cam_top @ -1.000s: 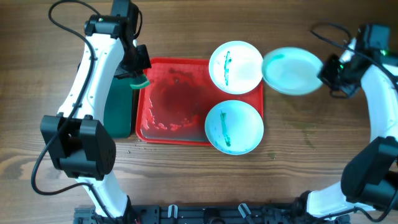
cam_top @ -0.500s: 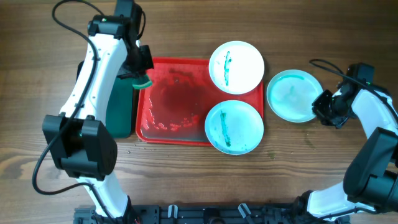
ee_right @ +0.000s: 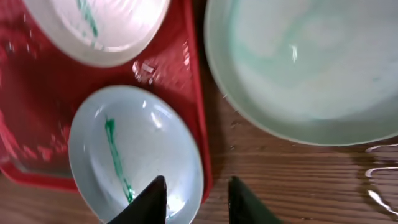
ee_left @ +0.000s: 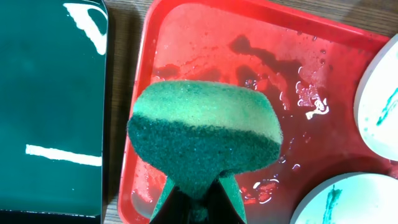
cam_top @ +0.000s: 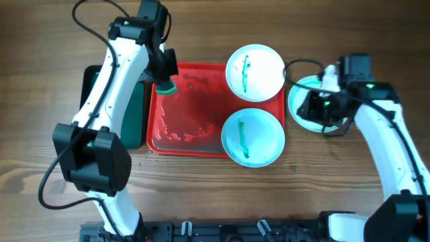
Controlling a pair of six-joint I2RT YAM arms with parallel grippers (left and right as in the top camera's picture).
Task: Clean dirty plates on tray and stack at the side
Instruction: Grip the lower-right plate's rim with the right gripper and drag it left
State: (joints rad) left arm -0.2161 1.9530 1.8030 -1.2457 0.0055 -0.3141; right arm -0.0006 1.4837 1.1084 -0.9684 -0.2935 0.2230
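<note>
Next, to clean the near plate, my right gripper grips its rim on the side facing the aqua plate (ee_right: 311,62), leaving the near plate's teal streak free.
The red tray (cam_top: 188,117) is wet and holds two plates on its right side, each with a teal streak: a far one (cam_top: 254,72) and a near one (cam_top: 252,137). A third pale-aqua plate (cam_top: 301,101) lies on the wood right of the tray. My left gripper (cam_top: 166,82) is shut on a green sponge (ee_left: 205,134) above the tray's far left corner (ee_left: 186,37). My right gripper (ee_right: 198,200) is open and empty, over the tray's right rim (ee_right: 198,118) between the near plate (ee_right: 134,152) and the aqua plate (ee_right: 311,62).
A dark green tray (cam_top: 131,114) lies left of the red tray, also in the left wrist view (ee_left: 50,106). Water drops sit on the wood near the aqua plate (ee_right: 382,174). Bare wooden table surrounds the trays.
My right gripper let go of the aqua plate on the wood and moved left over it toward the tray. My left gripper carried the sponge right, over the red tray.
</note>
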